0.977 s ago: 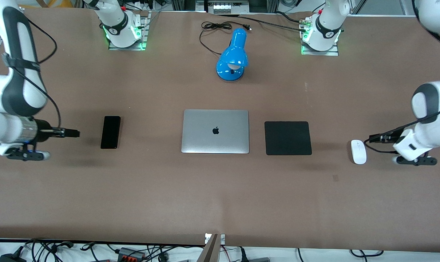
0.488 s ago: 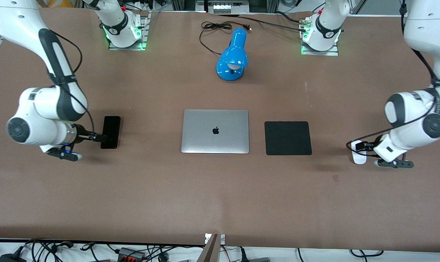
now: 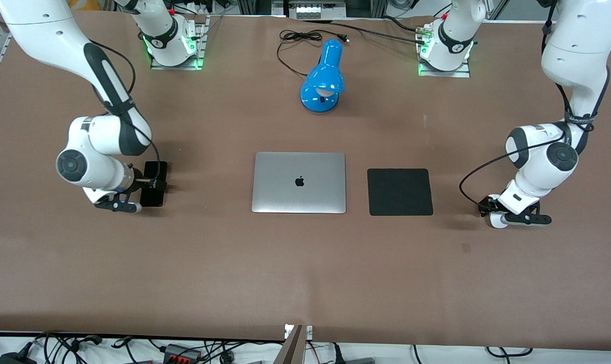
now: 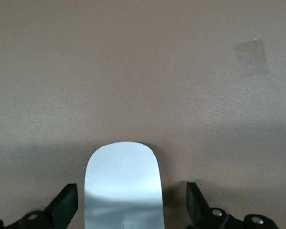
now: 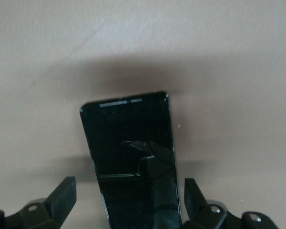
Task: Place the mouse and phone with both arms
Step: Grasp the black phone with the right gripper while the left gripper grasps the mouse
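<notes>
The white mouse has my left gripper's fingers reaching down beside it, low over the brown table, so my left gripper should close on it now.
The white mouse lies on the brown table at the left arm's end, mostly hidden under the left hand. In the left wrist view the mouse sits between the two black fingers, with a gap on each side. My left gripper is open and low over it. The black phone lies at the right arm's end. My right gripper is over it. In the right wrist view the phone lies between the open fingers of my right gripper, untouched.
A closed silver laptop lies mid-table with a black square pad beside it toward the left arm's end. A blue desk lamp and its black cord lie near the bases. A small tape patch is on the table.
Both arms swung in from the table's ends and came down: the left gripper now straddles the mouse and the right gripper straddles the phone. Mouse and phone have not moved.
</notes>
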Robot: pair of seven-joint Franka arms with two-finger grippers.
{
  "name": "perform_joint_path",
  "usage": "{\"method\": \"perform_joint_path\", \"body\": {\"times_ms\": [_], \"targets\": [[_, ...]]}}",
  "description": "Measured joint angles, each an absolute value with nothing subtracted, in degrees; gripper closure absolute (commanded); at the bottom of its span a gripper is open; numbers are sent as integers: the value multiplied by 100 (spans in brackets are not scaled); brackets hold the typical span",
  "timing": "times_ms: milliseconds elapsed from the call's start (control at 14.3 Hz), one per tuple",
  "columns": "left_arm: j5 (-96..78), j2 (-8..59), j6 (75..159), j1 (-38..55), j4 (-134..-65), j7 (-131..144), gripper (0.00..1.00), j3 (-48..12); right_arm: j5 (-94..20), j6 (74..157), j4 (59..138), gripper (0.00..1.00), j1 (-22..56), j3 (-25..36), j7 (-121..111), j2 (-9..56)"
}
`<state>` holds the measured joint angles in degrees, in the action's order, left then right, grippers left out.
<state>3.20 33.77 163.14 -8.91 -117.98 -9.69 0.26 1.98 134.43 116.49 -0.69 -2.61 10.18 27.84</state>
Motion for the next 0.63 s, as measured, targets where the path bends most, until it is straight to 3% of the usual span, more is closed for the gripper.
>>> {"method": "perform_joint_path", "body": {"times_ms": [70,279,349,419,628], "targets": [[320,3381,16320,-892,-11797,-970,3,26,218,13458,11716,0,-65,-261,1006,2743],[320,3381,16321,-893,-11785,-970,47,26,225,13476,11875,0,-61,-261,899,2606],[320,3381,16321,-893,-11783,-970,56,26,226,13535,11948,0,-58,-261,815,2561],[320,3378,16308,-892,-11782,-970,63,25,226,13678,12055,0,-57,-261,711,2524],[321,3325,15837,-891,-11667,-970,68,14,227,14333,12436,0,-57,-261,358,2486]]}}
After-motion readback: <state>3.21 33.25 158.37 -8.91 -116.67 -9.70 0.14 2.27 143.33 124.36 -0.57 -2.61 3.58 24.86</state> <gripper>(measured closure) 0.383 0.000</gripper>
